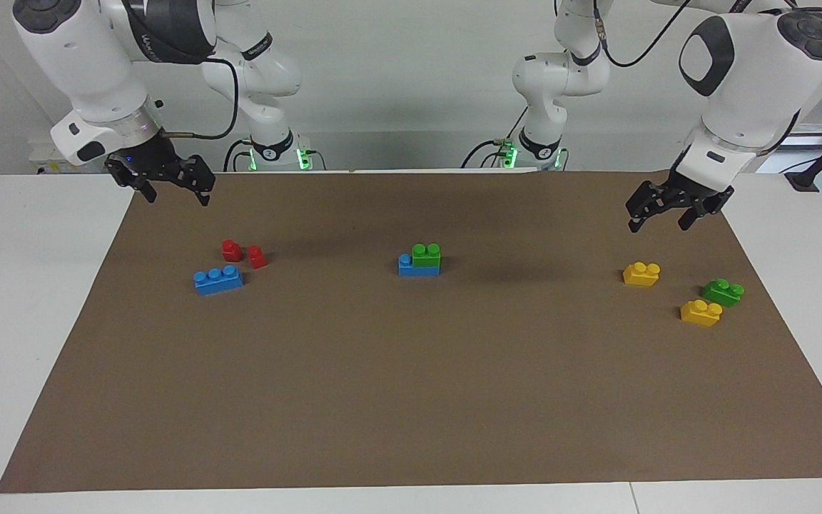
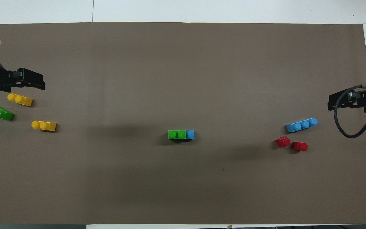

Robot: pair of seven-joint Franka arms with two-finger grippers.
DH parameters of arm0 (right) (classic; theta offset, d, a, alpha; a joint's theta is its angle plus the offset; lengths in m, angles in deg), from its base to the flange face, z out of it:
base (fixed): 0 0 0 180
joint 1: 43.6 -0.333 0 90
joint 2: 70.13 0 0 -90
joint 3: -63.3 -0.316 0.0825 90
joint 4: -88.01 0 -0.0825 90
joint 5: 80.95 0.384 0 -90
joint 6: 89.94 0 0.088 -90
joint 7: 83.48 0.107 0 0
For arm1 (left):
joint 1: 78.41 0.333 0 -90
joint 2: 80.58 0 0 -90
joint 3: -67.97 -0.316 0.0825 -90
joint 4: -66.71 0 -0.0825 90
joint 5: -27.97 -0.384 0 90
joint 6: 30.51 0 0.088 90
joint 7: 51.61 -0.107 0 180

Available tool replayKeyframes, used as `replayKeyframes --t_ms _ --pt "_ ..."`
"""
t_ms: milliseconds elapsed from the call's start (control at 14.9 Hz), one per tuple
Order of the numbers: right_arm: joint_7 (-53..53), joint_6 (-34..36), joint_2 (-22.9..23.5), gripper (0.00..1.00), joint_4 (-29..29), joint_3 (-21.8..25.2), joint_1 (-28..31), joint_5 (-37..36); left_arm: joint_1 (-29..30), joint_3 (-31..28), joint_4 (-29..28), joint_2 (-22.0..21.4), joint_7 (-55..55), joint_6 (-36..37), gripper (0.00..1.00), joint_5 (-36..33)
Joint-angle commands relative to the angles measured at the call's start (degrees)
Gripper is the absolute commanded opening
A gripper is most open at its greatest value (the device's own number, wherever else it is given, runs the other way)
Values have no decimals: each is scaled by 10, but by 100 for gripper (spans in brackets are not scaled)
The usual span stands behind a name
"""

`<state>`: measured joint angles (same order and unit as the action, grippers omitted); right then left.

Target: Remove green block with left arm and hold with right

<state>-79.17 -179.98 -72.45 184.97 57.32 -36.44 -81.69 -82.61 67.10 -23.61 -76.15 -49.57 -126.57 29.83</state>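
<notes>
I should next use my right gripper to grab the blue brick by its uncovered end [image 2: 190, 134] with the stud. The green block [image 2: 176, 134] covers most of the blue brick.
A green block [image 1: 427, 255] with two studs sits on top of a blue brick [image 1: 405, 265] at the middle of the brown mat; the pair also shows in the overhead view, green block [image 2: 176, 134] and blue brick [image 2: 190, 134]. A second green block [image 1: 723, 292] lies loose at the left arm's end of the table. My left gripper [image 1: 658, 226] hangs open and empty above the mat near that end, and shows in the overhead view [image 2: 41, 82]. My right gripper [image 1: 178, 200] hangs open and empty at the other end [image 2: 329, 103]. Both are well apart from the stacked pair.
Two yellow bricks [image 1: 641, 274] [image 1: 701, 313] lie beside the loose green block. A blue three-stud brick [image 1: 218, 279] and two small red blocks [image 1: 231, 250] [image 1: 257, 256] lie at the right arm's end. The brown mat [image 1: 411, 400] covers the white table.
</notes>
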Motion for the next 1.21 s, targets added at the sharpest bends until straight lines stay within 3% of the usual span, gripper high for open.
replayKeyframes --t_ms 0,1138 --pt "10 -1 -13 100 15 -4 3 2 4 0 -1 -8 -12 2 100 4" --pt "20 -1 -13 100 14 -6 -3 3 4 -2 -27 -28 -5 7 100 5"
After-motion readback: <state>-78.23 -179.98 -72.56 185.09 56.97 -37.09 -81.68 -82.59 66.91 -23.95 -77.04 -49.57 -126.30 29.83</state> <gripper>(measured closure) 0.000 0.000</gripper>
